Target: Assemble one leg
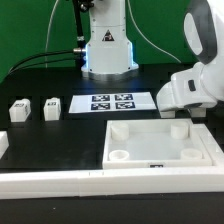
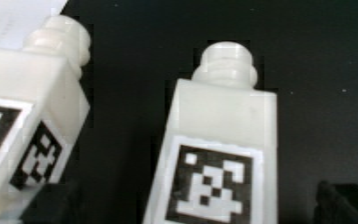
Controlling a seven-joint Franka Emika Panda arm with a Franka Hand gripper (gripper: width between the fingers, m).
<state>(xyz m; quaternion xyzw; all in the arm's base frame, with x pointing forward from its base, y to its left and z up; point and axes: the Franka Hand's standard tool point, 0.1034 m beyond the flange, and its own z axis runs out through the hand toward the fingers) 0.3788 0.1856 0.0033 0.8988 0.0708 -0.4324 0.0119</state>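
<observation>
My fingertips sit low on either side of the marked white leg, and closing now would catch the leg. It is time for my gripper to close on it.
In the wrist view two white legs lie side by side on the black table, each with a black-and-white marker and a ribbed peg end. One leg lies between my jaws. The other leg lies just beside it. My gripper is open; one dark fingertip shows apart from the nearer leg. In the exterior view my gripper hangs low behind the white square tray-like piece, and its body hides all but the near ends of these two legs. Two more legs lie at the exterior view's left.
The marker board lies in front of the robot base. A long white ledge runs along the front. A white piece shows at the exterior view's left edge.
</observation>
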